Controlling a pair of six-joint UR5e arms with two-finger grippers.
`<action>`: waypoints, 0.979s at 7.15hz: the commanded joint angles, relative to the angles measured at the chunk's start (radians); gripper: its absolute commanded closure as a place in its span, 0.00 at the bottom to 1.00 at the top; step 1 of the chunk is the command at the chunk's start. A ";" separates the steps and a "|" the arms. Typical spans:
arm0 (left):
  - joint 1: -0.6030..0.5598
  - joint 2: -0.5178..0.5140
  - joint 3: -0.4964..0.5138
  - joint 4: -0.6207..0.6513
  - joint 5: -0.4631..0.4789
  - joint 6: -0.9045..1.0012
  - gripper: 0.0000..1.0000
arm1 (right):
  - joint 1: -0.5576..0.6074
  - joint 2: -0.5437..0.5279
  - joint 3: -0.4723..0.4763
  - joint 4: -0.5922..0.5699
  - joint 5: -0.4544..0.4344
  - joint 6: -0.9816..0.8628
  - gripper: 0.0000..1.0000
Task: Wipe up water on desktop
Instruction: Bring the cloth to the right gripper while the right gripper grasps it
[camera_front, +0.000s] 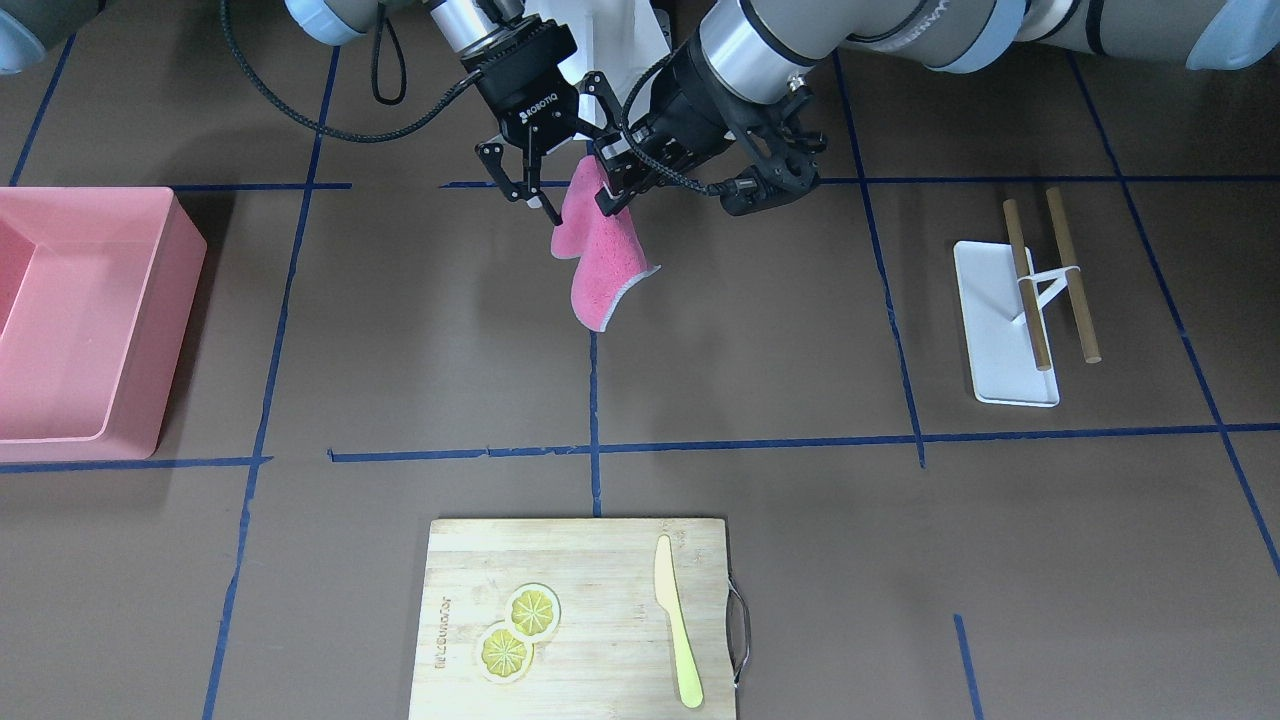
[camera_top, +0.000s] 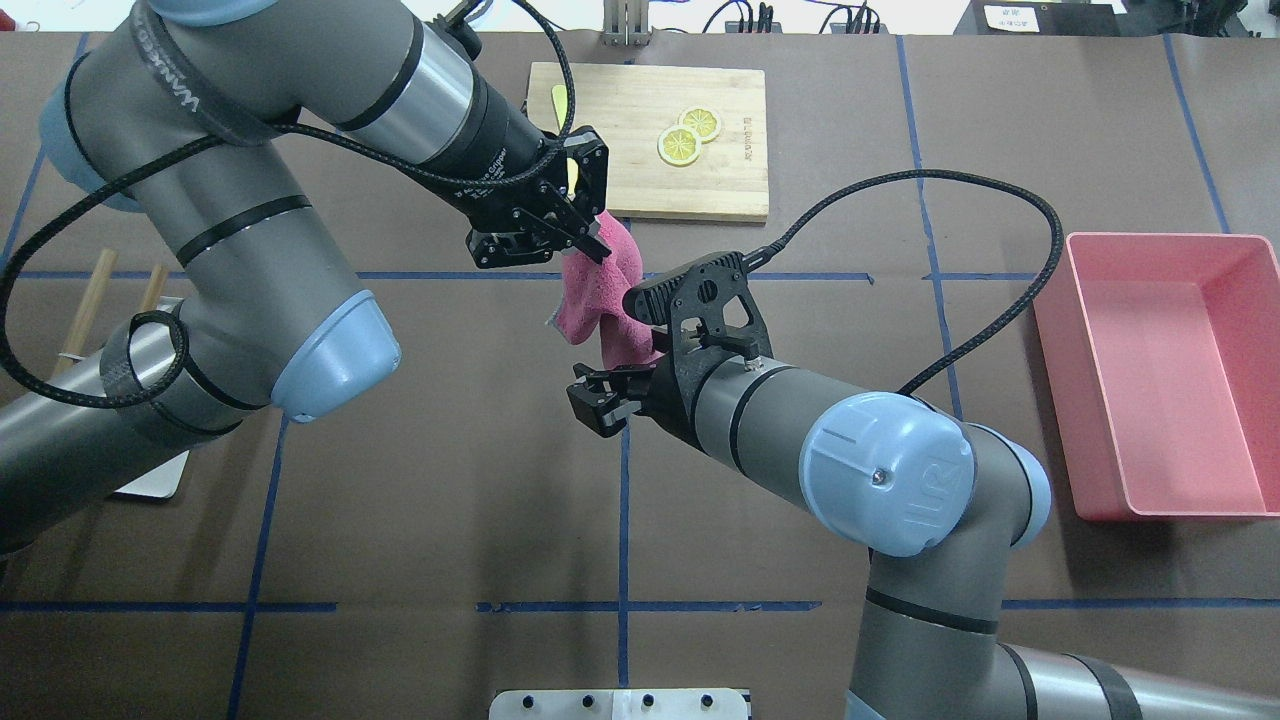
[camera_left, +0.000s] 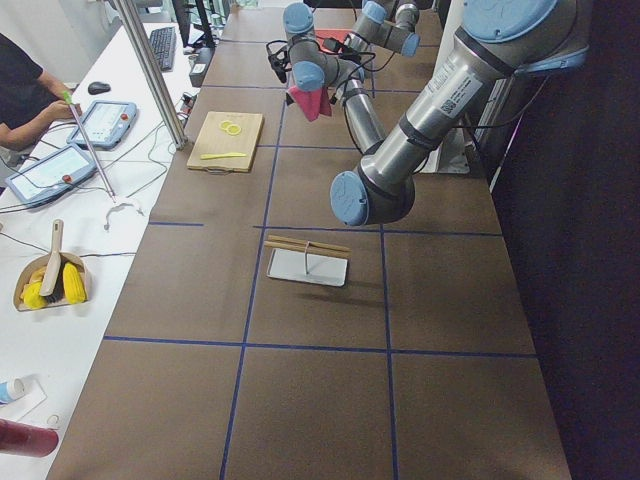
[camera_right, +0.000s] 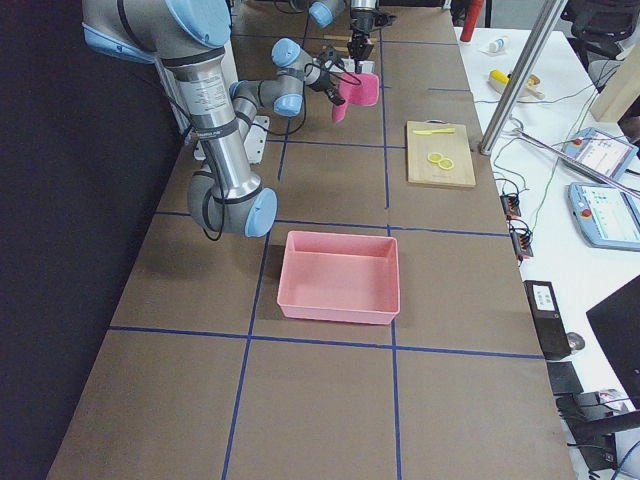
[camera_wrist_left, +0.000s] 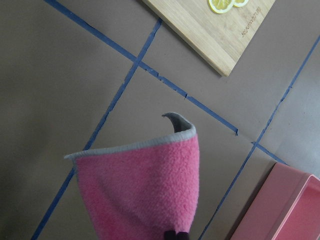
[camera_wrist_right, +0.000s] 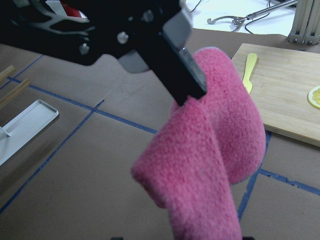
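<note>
I need to wipe up water on the desktop, so next I should grab the pink cloth by its upper part (camera_front: 583, 184) (camera_wrist_right: 210, 75) with my right gripper.
A pink cloth (camera_front: 600, 262) hangs in the air over the brown desktop (camera_front: 780, 360), near the middle blue tape line. My left gripper (camera_front: 612, 198) is shut on the cloth's top edge; it also shows in the overhead view (camera_top: 588, 243) and the left wrist view (camera_wrist_left: 175, 235). My right gripper (camera_front: 535, 205) is open right beside the hanging cloth (camera_wrist_right: 210, 150), its fingers just off the fabric. I see no water on the desktop.
A pink bin (camera_front: 90, 330) sits at my right end of the table. A wooden cutting board (camera_front: 590, 590) with two lemon slices (camera_front: 520, 630) and a yellow knife (camera_front: 678, 630) lies across from me. A white tray (camera_front: 1000, 330) with two sticks sits on my left.
</note>
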 joint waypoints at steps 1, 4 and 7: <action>0.000 0.001 0.007 0.000 0.000 0.000 1.00 | -0.002 0.000 0.003 0.002 0.003 0.002 0.96; 0.000 0.001 0.011 -0.002 0.000 0.006 1.00 | -0.003 0.002 0.003 0.002 0.000 0.014 1.00; 0.000 0.002 0.008 -0.003 -0.001 0.013 0.89 | -0.003 0.002 0.003 0.004 0.000 0.014 1.00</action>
